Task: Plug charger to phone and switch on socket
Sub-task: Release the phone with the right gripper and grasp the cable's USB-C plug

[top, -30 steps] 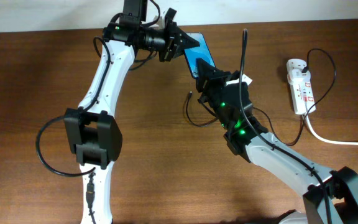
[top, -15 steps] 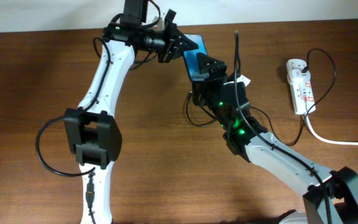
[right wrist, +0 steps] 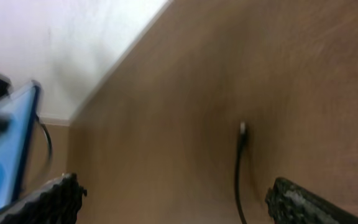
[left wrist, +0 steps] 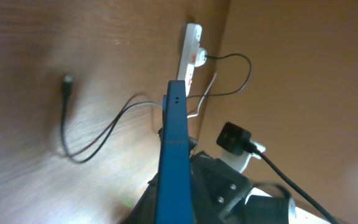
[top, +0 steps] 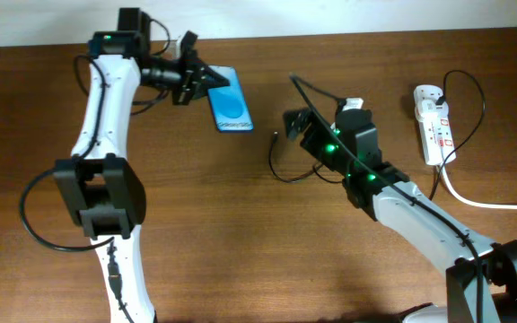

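My right gripper is to plug the charger into the phone [top: 230,109], so it should grab the charger just behind its plug end [top: 274,140] next. That leaves the charger's metal tip free.
My left gripper [top: 206,86] is shut on the phone [top: 230,109], holding it above the table at the back left with its blue screen facing up. In the left wrist view the phone [left wrist: 174,143] shows edge-on between the jaws of that gripper [left wrist: 175,208]. The charger is a thin black cable [top: 281,170] curling on the wood, its small plug end [top: 275,136] lying free. My right gripper [top: 296,126] is open just right of that plug end [right wrist: 242,129], nothing between its fingers [right wrist: 55,199]. The socket [top: 433,121] lies at the far right.
A thick white cord [top: 487,203] runs from the socket off the right edge. A black cable loops from a plug in the socket [top: 469,85]. The table's back edge meets a pale wall [top: 375,13]. The right arm's body [top: 402,197] crosses the table's right half.
My right gripper has opened and pulled back from the phone. The left arm has swung the phone well to the left. The charger's plug end has stayed on the table.
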### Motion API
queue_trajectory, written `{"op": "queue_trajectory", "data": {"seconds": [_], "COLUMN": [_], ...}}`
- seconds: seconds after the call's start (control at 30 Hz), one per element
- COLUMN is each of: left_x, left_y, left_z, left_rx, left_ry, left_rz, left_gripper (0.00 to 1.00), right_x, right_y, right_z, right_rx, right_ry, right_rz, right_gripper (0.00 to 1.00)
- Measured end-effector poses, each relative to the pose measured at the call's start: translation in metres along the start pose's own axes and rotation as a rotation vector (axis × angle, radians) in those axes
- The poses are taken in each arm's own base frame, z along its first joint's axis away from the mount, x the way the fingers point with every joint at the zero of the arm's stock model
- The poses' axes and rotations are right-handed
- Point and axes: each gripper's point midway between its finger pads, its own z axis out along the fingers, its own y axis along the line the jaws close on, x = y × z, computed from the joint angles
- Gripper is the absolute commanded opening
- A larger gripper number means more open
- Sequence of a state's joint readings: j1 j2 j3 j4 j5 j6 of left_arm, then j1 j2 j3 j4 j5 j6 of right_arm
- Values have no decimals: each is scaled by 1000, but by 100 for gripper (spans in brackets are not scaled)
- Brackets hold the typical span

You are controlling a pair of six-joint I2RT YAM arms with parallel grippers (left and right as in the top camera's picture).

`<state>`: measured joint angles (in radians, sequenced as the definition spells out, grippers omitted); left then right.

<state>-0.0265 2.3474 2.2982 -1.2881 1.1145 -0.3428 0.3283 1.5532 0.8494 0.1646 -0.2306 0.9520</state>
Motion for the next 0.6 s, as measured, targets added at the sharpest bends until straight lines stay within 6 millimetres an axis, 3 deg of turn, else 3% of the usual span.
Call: {"op": "queue_trajectory", "data": {"seconds": [0.1,0.17,0.2,0.3,0.43,0.5,0.6], "left_x": [-2,-4,-6,-8,-7,-7,-7], "left_y": [10,13,14,17,15,14,13], "left_z": [-26,-40,-44,-54,-53,-52,-53], "left_rx": [21,43,48,59,67,69,73], "left_ry": [-22,-38,-45,-63,-58,-57,-57], "left_rz": [35,64,72,88,97,99,103], "left_gripper": [0,0,0,0,0,0,0], "right_x": [27,29,28,0,-10,-7,7], "right_y": [-23,-21,-18,17,32,31,19], "right_z": [-10,-22,-25,-38,-45,-39,-6], "right_rx": [55,97,113,106,120,151,226], "right_ry": [214,304,321,302,307,349,470], "right_rz": [-34,-80,-99,-215,-266,-270,-271], "right_gripper": [98,99,98,98,98,98,98]}}
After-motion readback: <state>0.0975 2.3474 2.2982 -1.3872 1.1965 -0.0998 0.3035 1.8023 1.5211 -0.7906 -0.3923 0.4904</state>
